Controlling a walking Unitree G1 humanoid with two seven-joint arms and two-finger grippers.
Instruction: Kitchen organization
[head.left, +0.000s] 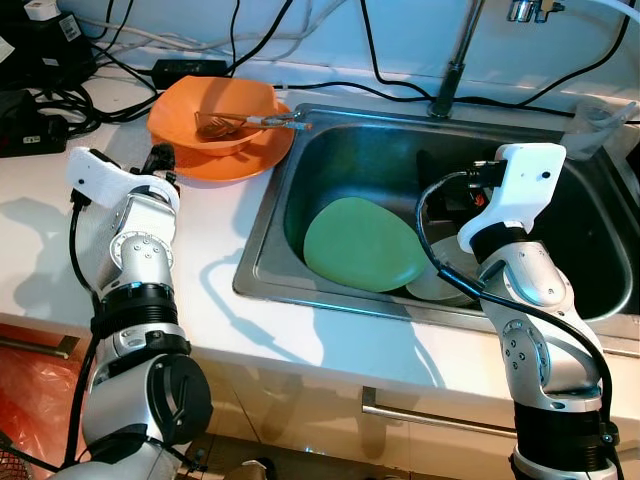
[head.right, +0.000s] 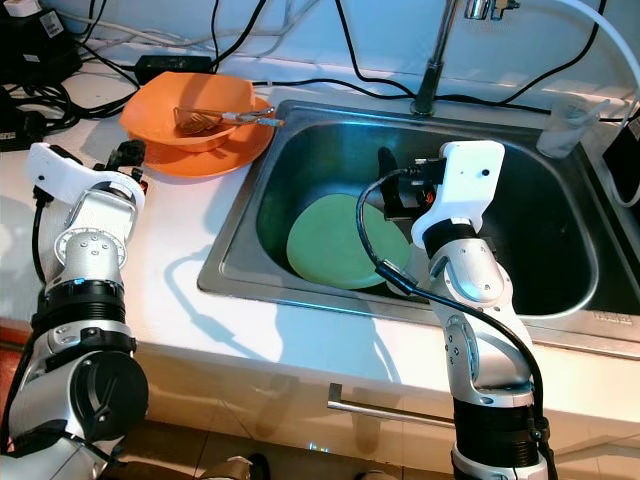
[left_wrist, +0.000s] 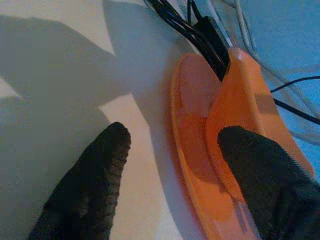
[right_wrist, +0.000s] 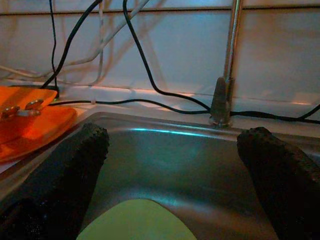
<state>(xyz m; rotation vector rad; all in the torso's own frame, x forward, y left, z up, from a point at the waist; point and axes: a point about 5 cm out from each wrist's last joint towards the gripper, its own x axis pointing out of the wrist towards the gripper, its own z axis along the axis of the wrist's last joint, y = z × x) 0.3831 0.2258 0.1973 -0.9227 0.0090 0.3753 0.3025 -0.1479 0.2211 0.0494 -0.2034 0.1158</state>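
My left gripper grabs the orange plate by its bare outer rim (head.left: 184, 172) next, where its fingers fit, since the orange bowl (head.left: 210, 105) covers the plate's middle.
An orange plate (head.left: 235, 160) lies on the white counter left of the sink, with an orange bowl (head.left: 210, 105) on it and a metal utensil (head.left: 265, 122) resting in the bowl. My left gripper (left_wrist: 175, 139) is open at the plate's left edge: one finger sits over the counter, the other over the orange plate (left_wrist: 192, 150). A green plate (head.left: 362, 245) lies in the sink (head.left: 262, 265) on top of a white plate (head.left: 440, 287). My right gripper (right_wrist: 175, 137) hangs open inside the basin, above the green plate (right_wrist: 137, 220), and holds nothing.
The faucet (head.left: 455, 70) stands behind the sink. A clear cup (head.left: 600, 125) sits at the sink's back right corner. Black cables and power adapters (head.left: 40, 110) crowd the counter's back left. A drawer handle (head.left: 430, 415) runs below the counter edge.
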